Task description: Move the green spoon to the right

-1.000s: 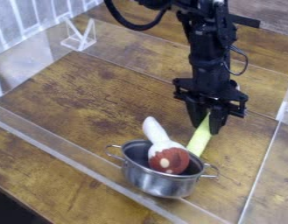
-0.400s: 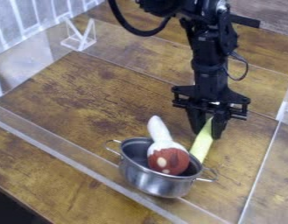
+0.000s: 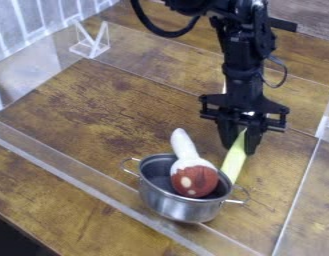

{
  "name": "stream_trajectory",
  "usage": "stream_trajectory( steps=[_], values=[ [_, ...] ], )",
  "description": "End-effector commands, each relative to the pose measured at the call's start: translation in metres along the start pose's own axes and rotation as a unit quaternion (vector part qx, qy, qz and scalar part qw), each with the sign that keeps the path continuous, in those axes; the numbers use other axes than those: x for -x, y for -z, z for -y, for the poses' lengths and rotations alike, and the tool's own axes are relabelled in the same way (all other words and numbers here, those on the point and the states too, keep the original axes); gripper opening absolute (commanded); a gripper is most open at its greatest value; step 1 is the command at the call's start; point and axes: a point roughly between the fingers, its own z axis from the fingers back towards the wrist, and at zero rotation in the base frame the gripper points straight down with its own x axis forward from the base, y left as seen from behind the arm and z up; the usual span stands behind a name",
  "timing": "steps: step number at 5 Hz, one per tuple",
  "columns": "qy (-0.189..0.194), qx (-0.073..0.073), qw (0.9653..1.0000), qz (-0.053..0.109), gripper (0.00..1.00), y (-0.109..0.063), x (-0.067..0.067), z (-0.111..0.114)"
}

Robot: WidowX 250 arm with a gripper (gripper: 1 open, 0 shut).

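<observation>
The green spoon's handle (image 3: pixel 234 163) reaches down to the wooden table beside the steel pot (image 3: pixel 184 193), and the spoon would lie there, so it is time to open my gripper now.
The green spoon (image 3: pixel 234 161) shows as a thick yellow-green stick held at a slant, just right of the steel pot (image 3: pixel 184 193). Its lower end runs behind the pot's rim, so its rounded tip is hidden. My gripper (image 3: pixel 242 143) points straight down from the black arm and is shut on the handle's upper end. Inside the pot leans a toy mushroom (image 3: pixel 188 150) with a white stem and a reddish cap (image 3: pixel 196 181).
A low clear plastic wall (image 3: pixel 73 165) fences the table's front and left sides, and another clear edge (image 3: pixel 302 200) runs down the right. A clear plastic stand (image 3: pixel 87 40) sits at the back left. A white object (image 3: pixel 328 125) shows at the right edge.
The gripper has rolled slightly about its vertical axis while staying over the spoon. The spoon handle and the pot have hardly moved.
</observation>
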Motion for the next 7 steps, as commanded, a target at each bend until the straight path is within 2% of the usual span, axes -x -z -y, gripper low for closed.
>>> stream_trajectory(
  steps=[1, 2, 3, 5, 7],
  values=[
    [-0.001, 0.005, 0.9996, 0.029, 0.0, -0.011, -0.009, -0.005],
    [-0.008, 0.002, 0.9996, 0.026, 1.0, -0.018, -0.012, -0.004],
    [-0.015, 0.0, 0.9996, 0.024, 1.0, -0.026, -0.013, -0.004],
    [-0.015, -0.01, 0.9998, 0.013, 1.0, -0.031, -0.009, -0.004],
    [0.013, -0.019, 0.9997, -0.004, 1.0, -0.038, -0.015, -0.009]
  ],
)
